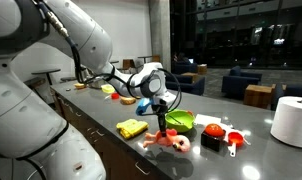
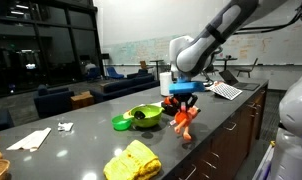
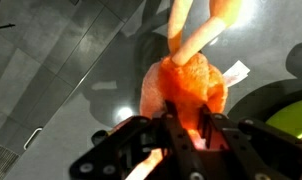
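Observation:
The orange plush toy is level above the dark grey counter and would drop if my gripper opened now, so it is too early to let go.
My gripper (image 1: 163,122) (image 2: 183,106) (image 3: 181,125) is shut on an orange plush toy with pale limbs (image 1: 169,141) (image 2: 184,122) (image 3: 186,85). The toy hangs from the jaws with its lower end at or just above the dark grey counter (image 1: 191,160) (image 2: 81,150). In the wrist view the orange body fills the space between both fingers. A green bowl (image 1: 180,121) (image 2: 143,115) stands right next to the toy.
A yellow cloth (image 1: 132,127) (image 2: 132,161) lies near the counter's front edge. Red items and a black box (image 1: 223,137) sit beside the bowl. A white paper-towel roll (image 1: 290,120), a white napkin (image 2: 31,139) and papers (image 2: 227,90) also sit on the counter.

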Robot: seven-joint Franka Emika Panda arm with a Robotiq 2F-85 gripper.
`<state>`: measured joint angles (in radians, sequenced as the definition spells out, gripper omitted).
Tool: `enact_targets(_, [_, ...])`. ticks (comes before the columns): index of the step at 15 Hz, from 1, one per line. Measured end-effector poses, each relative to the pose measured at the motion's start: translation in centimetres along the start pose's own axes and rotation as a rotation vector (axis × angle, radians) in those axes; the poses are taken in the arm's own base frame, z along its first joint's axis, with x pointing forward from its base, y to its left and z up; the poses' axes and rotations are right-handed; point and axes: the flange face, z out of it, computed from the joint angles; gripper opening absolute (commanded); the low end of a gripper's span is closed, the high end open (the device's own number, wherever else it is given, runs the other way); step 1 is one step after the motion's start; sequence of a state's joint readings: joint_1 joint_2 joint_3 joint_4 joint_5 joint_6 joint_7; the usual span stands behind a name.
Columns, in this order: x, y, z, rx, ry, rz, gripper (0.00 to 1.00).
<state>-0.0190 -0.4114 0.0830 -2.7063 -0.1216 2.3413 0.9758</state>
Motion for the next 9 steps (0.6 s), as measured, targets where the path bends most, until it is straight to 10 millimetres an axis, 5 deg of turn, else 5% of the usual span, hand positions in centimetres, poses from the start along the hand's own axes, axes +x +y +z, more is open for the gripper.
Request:
enact_targets(6, [-0.5,-0.4,3.6,0.079,-0.014,-0.016,0.06])
enact_targets(8, [-0.5,-0.7,4.6,0.089,-0.028,-0.023,0.49])
enact_targets(9, [-0.5,-0.8,5.1,0.091,-0.036,-0.027,0.52])
